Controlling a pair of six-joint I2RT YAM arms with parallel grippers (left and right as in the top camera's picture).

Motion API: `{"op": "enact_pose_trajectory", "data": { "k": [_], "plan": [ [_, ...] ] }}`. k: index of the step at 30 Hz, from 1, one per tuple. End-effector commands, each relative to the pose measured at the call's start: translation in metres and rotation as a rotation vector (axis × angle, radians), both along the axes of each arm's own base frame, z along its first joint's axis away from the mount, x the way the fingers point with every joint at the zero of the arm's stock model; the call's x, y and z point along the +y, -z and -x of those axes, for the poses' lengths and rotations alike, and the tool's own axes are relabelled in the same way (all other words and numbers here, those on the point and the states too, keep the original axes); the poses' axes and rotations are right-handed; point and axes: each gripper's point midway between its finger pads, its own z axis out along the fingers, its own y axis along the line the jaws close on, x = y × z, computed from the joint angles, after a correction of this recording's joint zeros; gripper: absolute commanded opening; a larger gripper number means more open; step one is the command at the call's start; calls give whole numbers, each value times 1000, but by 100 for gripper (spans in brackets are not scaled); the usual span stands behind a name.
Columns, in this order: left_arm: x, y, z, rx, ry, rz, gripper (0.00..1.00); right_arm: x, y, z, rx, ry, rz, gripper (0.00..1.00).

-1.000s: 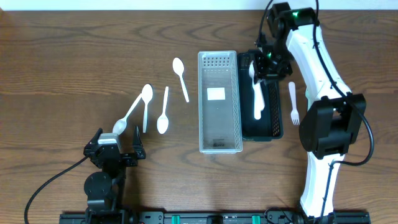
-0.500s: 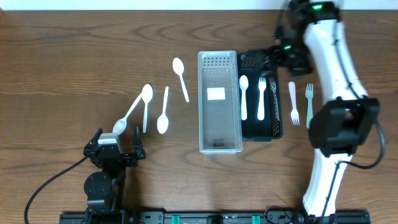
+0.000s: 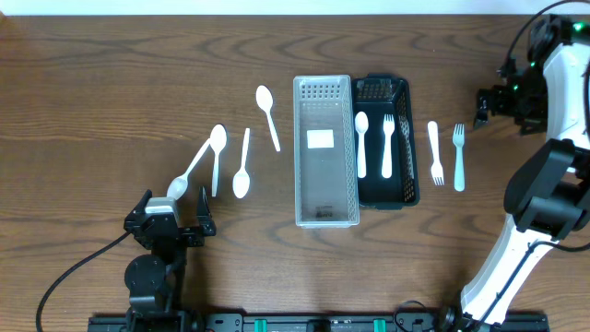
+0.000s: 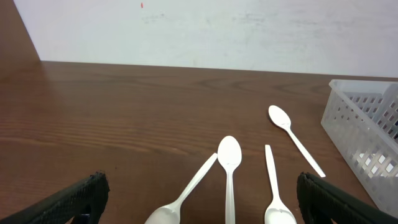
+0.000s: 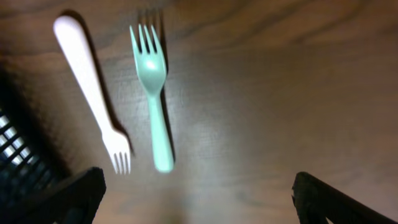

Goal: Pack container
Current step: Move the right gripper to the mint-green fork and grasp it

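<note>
The pale green fork has to go into the black container (image 3: pixel 407 138) lying flat, so next my right gripper needs to grab it by its slim neck (image 3: pixel 459 151).
A clear slotted container (image 3: pixel 325 198) and a black container (image 3: pixel 407 138) stand side by side mid-table. The black one holds a white spoon (image 3: pixel 360 144) and a white fork (image 3: pixel 387 145). Just right of it on the wood lie a white fork (image 3: pixel 434 152) (image 5: pixel 92 93) and a pale green fork (image 3: pixel 458 157) (image 5: pixel 153 99). Several white spoons (image 3: pixel 242 166) (image 4: pixel 229 163) lie left of the clear container (image 4: pixel 367 140). My left gripper (image 3: pixel 171 227) (image 4: pixel 199 208) rests open near the front edge, short of the spoons. My right gripper (image 3: pixel 500 103) (image 5: pixel 199 199) hovers open and empty at the far right, beyond the two forks.
The black container's corner (image 5: pixel 12 155) shows at the left of the right wrist view. A white wall (image 4: pixel 205 31) backs the table's far edge. The right arm (image 3: pixel 562 138) runs down the table's right side.
The right gripper has opened, leaving a piece of white cutlery in the black container, and swung from above it to the far right. The left arm is still.
</note>
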Motion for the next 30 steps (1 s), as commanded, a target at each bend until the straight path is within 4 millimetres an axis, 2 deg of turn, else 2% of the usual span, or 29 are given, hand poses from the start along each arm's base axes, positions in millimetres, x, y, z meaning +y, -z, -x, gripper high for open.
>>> {"op": "enact_pose_trajectory", "data": {
  "k": [1, 5, 12, 19, 30],
  "plan": [
    [2, 15, 0, 35, -8, -13, 98, 8, 19, 5, 32, -44, 7, 99],
    [2, 15, 0, 35, -8, -13, 98, 2, 41, 9, 49, -13, 60, 99],
    [2, 15, 0, 35, -8, -13, 98, 9, 71, 14, 54, -21, 46, 99],
    [2, 15, 0, 35, -8, -13, 98, 28, 86, 17, 53, -36, -6, 99],
    [2, 15, 0, 35, -8, -14, 98, 35, 103, 27, 77, -49, -12, 99]
  ]
}}
